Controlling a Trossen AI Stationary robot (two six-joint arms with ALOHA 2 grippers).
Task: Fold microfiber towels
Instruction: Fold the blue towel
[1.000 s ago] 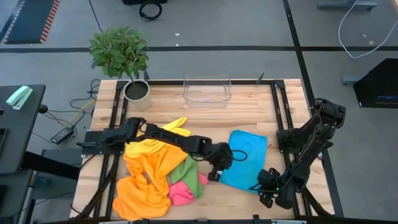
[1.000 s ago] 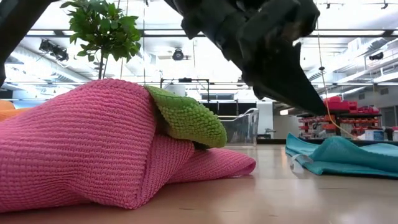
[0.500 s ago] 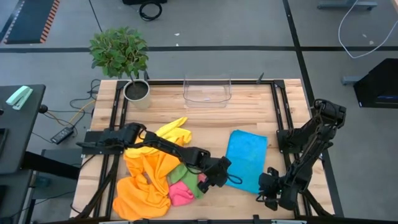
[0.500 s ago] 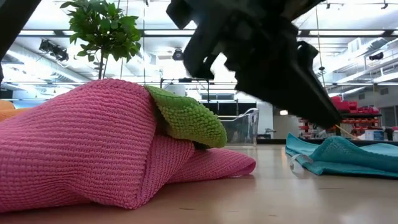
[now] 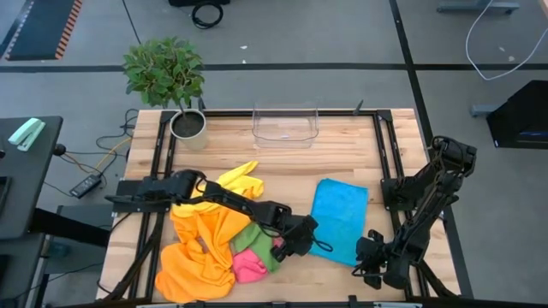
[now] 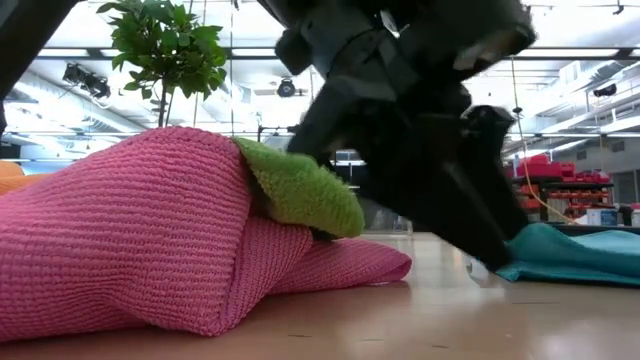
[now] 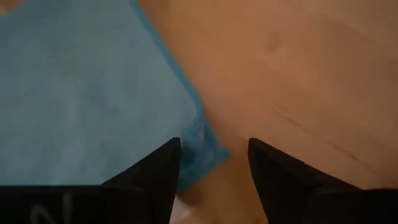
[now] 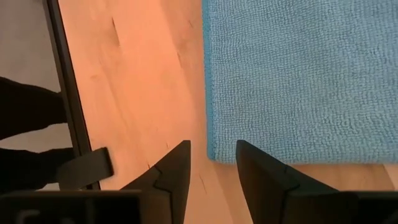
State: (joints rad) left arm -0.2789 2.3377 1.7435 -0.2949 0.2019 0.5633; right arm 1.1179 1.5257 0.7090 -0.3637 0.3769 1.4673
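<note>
Next, my left gripper grabs the blue towel [image 7: 93, 99] by its hemmed corner [image 7: 210, 154], to fold the towel over.
A blue towel [image 5: 340, 216] lies folded and flat on the wooden table, right of centre. My left gripper [image 5: 306, 245] is open at its near left corner [image 7: 208, 149], one finger over the cloth and one over bare wood. My right gripper [image 5: 365, 260] is open just off its near right corner [image 8: 212, 152]. Neither has cloth between its fingers. To the left, orange [image 5: 202, 244], yellow [image 5: 241, 179], green [image 5: 257, 234] and pink [image 5: 247, 265] towels lie in a heap. In the low view the green towel [image 6: 300, 188] rests on the pink one [image 6: 130, 235].
A clear plastic bin [image 5: 285, 125] stands at the table's far edge, with a potted plant [image 5: 187, 121] at the far left corner. Black rails [image 5: 383, 154] run along both sides of the table. Bare wood shows between the bin and the towels.
Neither gripper was holding the blue towel before; it already lay on the table. My left gripper has moved toward the table's near edge, along the towel's left side to its near corner. The towel lies as it did before.
</note>
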